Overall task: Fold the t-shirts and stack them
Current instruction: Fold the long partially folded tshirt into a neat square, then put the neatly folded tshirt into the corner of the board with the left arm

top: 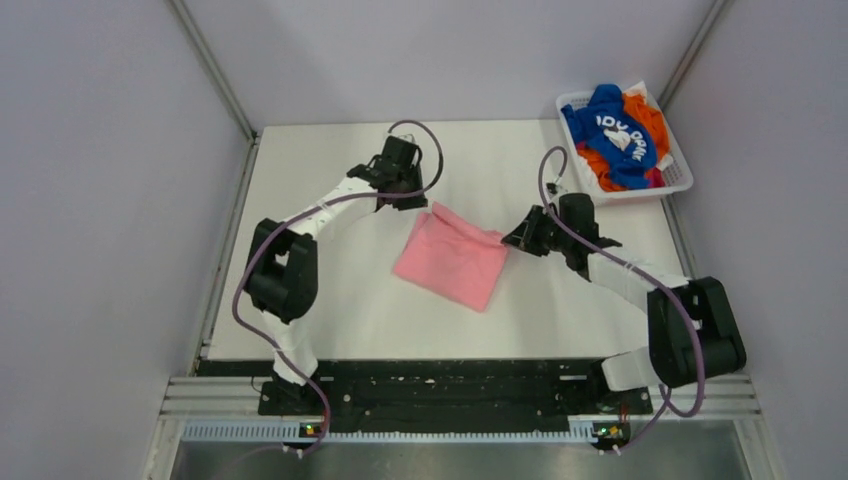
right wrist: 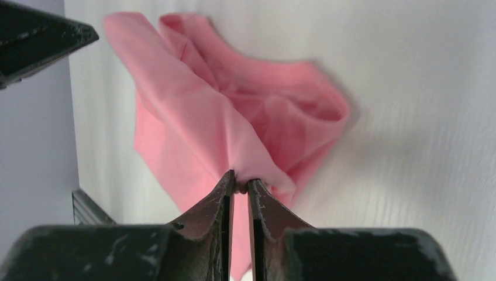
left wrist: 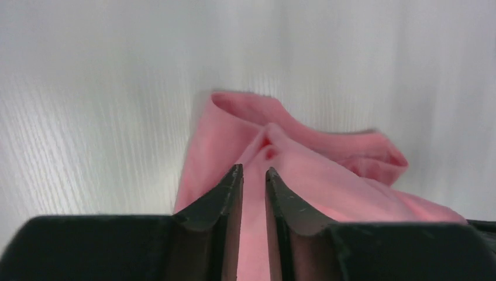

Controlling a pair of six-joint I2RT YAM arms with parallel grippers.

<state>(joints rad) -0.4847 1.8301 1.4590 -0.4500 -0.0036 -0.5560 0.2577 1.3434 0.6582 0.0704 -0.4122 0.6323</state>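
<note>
The folded pink t-shirt's side edge near its far corner (top: pixel 433 209) (left wrist: pixel 261 146) will be pinched next by my left gripper, layers together. My left gripper will drag the t-shirt folded for stacking.
The light pink t-shirt (top: pixel 452 258) lies folded into a rough square on the white table (top: pixel 330 300), between the two arms. My left gripper (top: pixel 418 200) is at its far left corner. In the left wrist view its jaws (left wrist: pixel 253 171) stand a narrow gap apart, just behind a raised ridge of the pink t-shirt (left wrist: pixel 327 170). My right gripper (top: pixel 512 240) is at the far right corner, and its tips (right wrist: pixel 241 182) pinch a bunched fold of the pink t-shirt (right wrist: pixel 234 117). The royal blue t-shirt (top: pixel 615 135) and the orange t-shirt (top: pixel 597 163) lie crumpled in the basket.
The white slatted basket (top: pixel 683 172) stands at the table's far right corner. Grey walls close in on both sides and at the back. A black rail (top: pixel 450 395) with the arm bases runs along the near edge.
</note>
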